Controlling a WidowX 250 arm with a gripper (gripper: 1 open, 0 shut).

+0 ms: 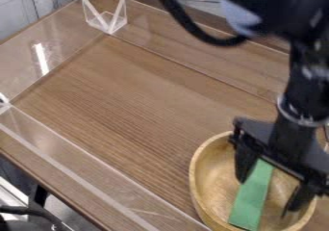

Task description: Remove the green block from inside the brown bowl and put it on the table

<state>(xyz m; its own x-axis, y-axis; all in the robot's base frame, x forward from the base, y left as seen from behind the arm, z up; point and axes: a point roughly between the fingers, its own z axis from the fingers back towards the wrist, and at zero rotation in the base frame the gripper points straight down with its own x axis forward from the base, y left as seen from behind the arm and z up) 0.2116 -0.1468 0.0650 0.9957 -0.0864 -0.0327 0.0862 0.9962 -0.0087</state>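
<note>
My gripper needs to go down to the green block in the brown bowl before it closes on the block. Its fingers are still above the block.
The brown bowl (209, 182) sits at the lower right of the table (122, 100). Inside it lies the green block (252, 201), flat and pointing slightly up-right; its upper end is hidden by my arm. My gripper (274, 180) points down into the bowl, open, with one finger (243, 163) left of the block and the other near the bowl's right rim. The block lies between the fingers, and whether they touch it I cannot tell.
Clear acrylic walls (58, 143) run along the table's edges, with a folded clear piece (103, 15) at the back left. The arm's dark body (276, 23) fills the upper right.
</note>
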